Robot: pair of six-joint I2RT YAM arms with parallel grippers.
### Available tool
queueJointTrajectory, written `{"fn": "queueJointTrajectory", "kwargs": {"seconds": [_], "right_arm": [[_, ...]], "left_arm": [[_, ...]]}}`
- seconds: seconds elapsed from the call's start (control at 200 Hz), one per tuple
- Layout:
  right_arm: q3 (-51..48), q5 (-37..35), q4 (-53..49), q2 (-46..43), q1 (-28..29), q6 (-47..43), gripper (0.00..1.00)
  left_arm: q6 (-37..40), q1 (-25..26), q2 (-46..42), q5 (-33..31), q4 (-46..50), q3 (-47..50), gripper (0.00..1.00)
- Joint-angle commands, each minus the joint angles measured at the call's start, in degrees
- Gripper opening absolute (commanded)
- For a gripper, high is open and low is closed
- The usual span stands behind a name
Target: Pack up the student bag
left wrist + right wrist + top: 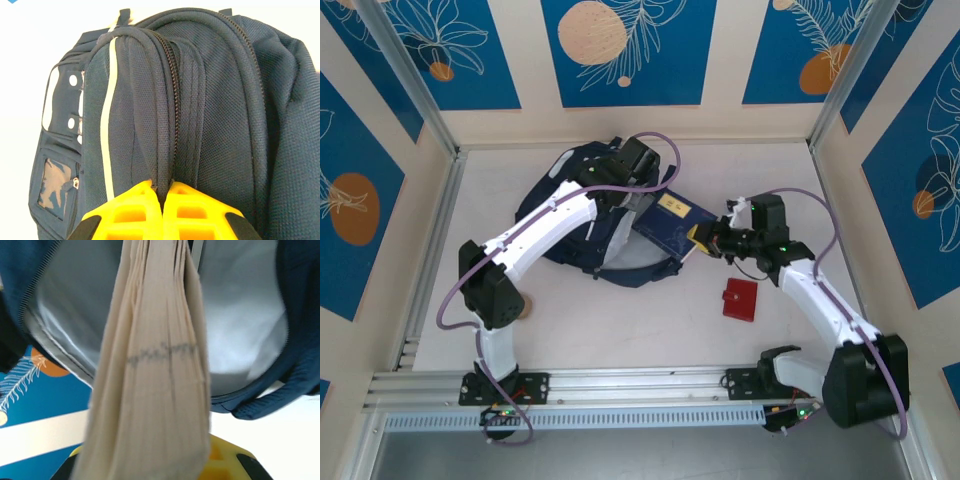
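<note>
I should keep holding the bag's seam with my left gripper, lowering it about 4 cm and moving it about 2 cm outward first, and only then let go. The booklet is in the bag's opening now, so the seam would sag onto the booklet if I opened now.
The student bag [570, 245] lies at the middle back of the table, dark navy with white stripes, its mouth facing right. My left gripper [618, 192] is shut on the bag's top fabric seam beside the zipper [163, 192], and the bag [225, 100] hangs close before it. My right gripper [703, 240] is shut on a navy booklet with a gold label [670, 215], whose far end sits in the bag's mouth. In the right wrist view the booklet's cream page edges [155, 380] stand upright against the bag's grey lining [240, 330], with one yellow finger [225, 460] showing beside them.
A small red wallet [740, 298] lies on the white table to the right of the bag, just left of the right forearm. Blue patterned walls enclose the table on three sides, and an aluminium rail [620, 385] runs along the near edge.
</note>
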State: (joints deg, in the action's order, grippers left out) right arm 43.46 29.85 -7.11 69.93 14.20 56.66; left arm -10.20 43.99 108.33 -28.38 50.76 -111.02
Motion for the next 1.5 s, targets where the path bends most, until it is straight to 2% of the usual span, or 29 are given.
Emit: {"fn": "queueJointTrajectory", "kwargs": {"seconds": [0.0, 0.22, 0.345, 0.445, 0.585, 0.685, 0.85, 0.935, 1.02, 1.165, 1.275, 1.365, 1.495], "right_arm": [[4.0, 4.0, 11.0, 7.1, 3.7, 3.0, 0.06], [15.9, 1.9, 23.3, 28.2, 8.7, 6.6, 0.06], [22.6, -2.1, 25.3, 38.5, 11.0, 9.5, 0.05], [25.8, -4.8, 27.9, 44.4, 12.5, 11.4, 0.06], [33.7, -3.3, 25.4, 50.5, 15.2, 10.0, 0.08], [35.0, -3.6, 23.1, 52.1, 16.2, 9.0, 0.19], [25.8, -3.6, 25.9, 46.5, 13.6, 9.0, 0.55], [19.6, -4.8, 24.6, 39.9, 11.8, 6.5, 0.65], [13.7, -6.7, 20.8, 32.5, 10.1, 3.2, 0.68], [6.0, -14.2, 9.0, 20.5, 6.8, -1.8, 0.68], [2.8, -20.6, -0.2, 13.2, 4.4, -4.2, 0.68], [2.1, -26.6, -6.0, 7.9, 4.9, -6.8, 0.68], [3.4, -35.7, -12.3, 3.0, 10.1, -10.1, 0.67]], "left_arm": [[-0.6, -0.2, -1.0, 0.8, -6.0, -4.6, 0.00], [-1.8, -0.7, -0.8, 2.7, -5.1, -5.1, 0.00], [-3.2, -1.3, -0.8, 4.1, -5.0, -5.1, 0.00], [-4.0, -2.0, -0.9, 5.4, -4.9, -5.3, 0.00], [-5.4, -3.2, -0.8, 8.1, -4.6, -5.3, 0.00], [-6.4, -3.9, -0.7, 9.4, -4.8, -4.9, 0.00], [-7.3, -4.9, -0.3, 11.9, -5.0, -4.1, 0.00], [-7.6, -5.3, -0.2, 13.2, -5.4, -3.3, 0.00], [-7.6, -5.6, 0.2, 14.8, -6.0, -2.9, 0.00], [-7.3, -5.8, 2.0, 19.2, -7.0, -3.1, 0.00], [-8.2, -5.9, 4.6, 22.4, -7.3, -4.9, 0.00], [-9.6, -5.9, 7.4, 24.5, -6.7, -7.8, 0.00], [-13.1, -6.8, 10.0, 26.4, -4.9, -10.8, 0.34]]}}
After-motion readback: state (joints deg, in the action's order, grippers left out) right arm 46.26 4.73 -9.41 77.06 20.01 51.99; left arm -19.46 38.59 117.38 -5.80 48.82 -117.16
